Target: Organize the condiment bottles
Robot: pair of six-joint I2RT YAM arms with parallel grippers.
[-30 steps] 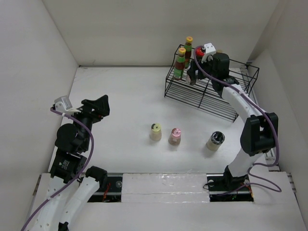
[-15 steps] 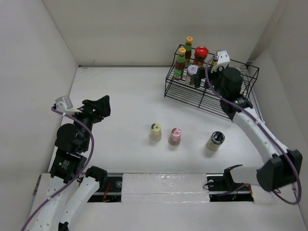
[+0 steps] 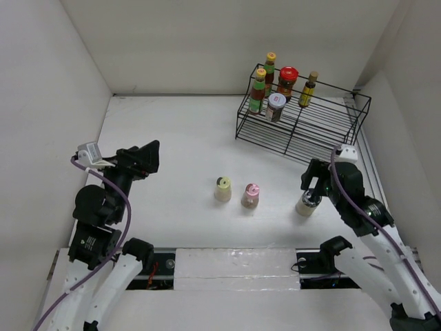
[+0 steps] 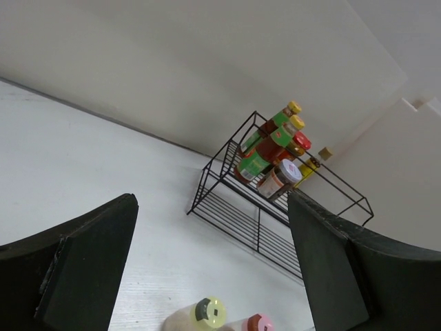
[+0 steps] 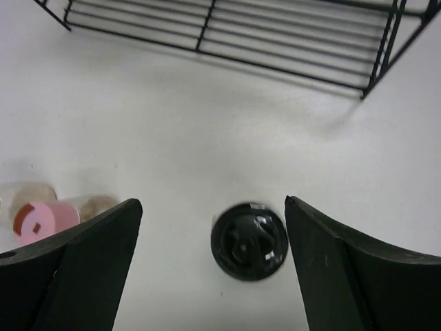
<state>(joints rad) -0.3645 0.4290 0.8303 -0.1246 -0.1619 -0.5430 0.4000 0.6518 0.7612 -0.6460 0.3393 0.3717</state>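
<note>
The dark-topped shaker needs its base free to stand on the wire rack, so my right gripper should reach the shaker and grab its dark lid (image 3: 312, 196) (image 5: 249, 241).
Five condiment bottles stand on the black wire rack (image 3: 324, 131): two yellow-capped sauce bottles (image 3: 260, 89), a red-lidded jar (image 3: 287, 81), a silver-lidded jar (image 3: 275, 107) and a small yellow-capped bottle (image 3: 309, 88). On the table stand a cream shaker (image 3: 222, 189), a pink-capped shaker (image 3: 251, 196) and a dark-topped shaker (image 3: 308, 201). My right gripper (image 3: 311, 182) is open and empty just above the dark-topped shaker (image 5: 249, 241), which lies between its jaws, nearer the right one. My left gripper (image 3: 141, 158) is open and empty at the left.
The left wrist view shows the rack (image 4: 275, 214) far ahead and the cream shaker (image 4: 207, 314) and pink-capped shaker (image 4: 258, 323) at the bottom edge. White walls enclose the table on three sides. The pink-capped shaker (image 5: 41, 219) lies left of my right gripper (image 5: 213, 203).
My right gripper has left the silver-lidded jar on the rack's top shelf and drawn back toward the near side, now over the dark-topped shaker. The left arm barely moved.
</note>
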